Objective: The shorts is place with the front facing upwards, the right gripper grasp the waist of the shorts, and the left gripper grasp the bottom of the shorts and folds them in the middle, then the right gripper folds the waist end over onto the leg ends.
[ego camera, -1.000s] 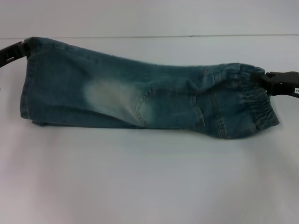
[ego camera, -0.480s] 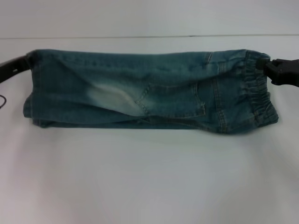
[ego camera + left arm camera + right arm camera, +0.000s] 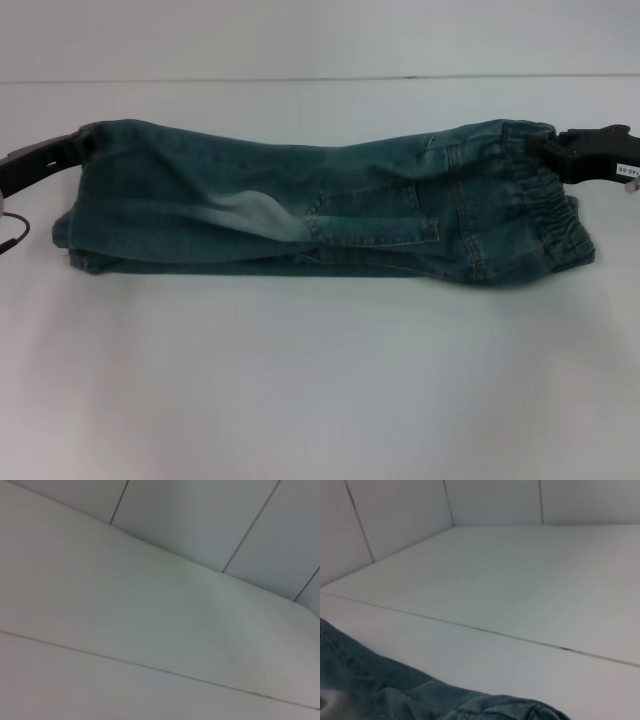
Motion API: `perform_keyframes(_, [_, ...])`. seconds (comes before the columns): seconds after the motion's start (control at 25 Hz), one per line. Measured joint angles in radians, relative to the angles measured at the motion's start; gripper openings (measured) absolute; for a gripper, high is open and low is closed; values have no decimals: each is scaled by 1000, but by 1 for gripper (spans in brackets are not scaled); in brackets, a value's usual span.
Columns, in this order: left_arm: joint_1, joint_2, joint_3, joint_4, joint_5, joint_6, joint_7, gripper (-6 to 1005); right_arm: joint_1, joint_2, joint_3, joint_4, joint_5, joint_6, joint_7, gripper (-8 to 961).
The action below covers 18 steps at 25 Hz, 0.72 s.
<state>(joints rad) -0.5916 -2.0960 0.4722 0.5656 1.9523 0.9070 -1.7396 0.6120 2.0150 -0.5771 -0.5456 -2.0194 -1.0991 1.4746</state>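
I should open my left gripper now. The held leg corner (image 3: 108, 132) reaches the far side of the shorts, and its layer is back over the lower leg layer (image 3: 180, 267).
The blue-green denim shorts (image 3: 330, 205) lie folded lengthwise across the white table (image 3: 320, 380), with one pale thigh patch and a patch pocket showing. The ruffled waist (image 3: 545, 205) is at the right end. The leg ends (image 3: 85, 200) are stacked at the left end. My left gripper (image 3: 80, 143) is shut on the far top corner of the leg hems. At the other end my labelled right gripper (image 3: 550, 150) is shut on the far top corner of the waist. The right wrist view shows a strip of the denim (image 3: 395, 695). The left wrist view shows only white surfaces.
A thin cable (image 3: 10, 228) shows at the left edge of the head view beside the leg ends. A seam line (image 3: 320, 79) runs across the back of the table, with the white wall beyond it.
The left gripper carried its end of the far edge of the shorts lower, and the right one lowered its end too. The lifted layer has come down over the lower layer, and its top edge now sags a little.
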Motion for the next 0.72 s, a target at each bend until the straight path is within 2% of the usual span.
perform_keyframes(0.24, [-1,-10,0,5,1,-32,0,117,6,-1,-7,0,-8,23,25,166])
perform_keyframes(0.32, [1,-13,0,10,1,-41,0,245,5,-1,-7,-3,-8,25,32,170])
perform_keyframes(0.56, [9,-6,0,14,2,-25,0,580,1,-26,-8,-10,-18,41,81,446])
perform_keyframes(0.72, [35,-8,0,46,-1,43,13,742,0,-48,-11,-23,-48,27,159,613])
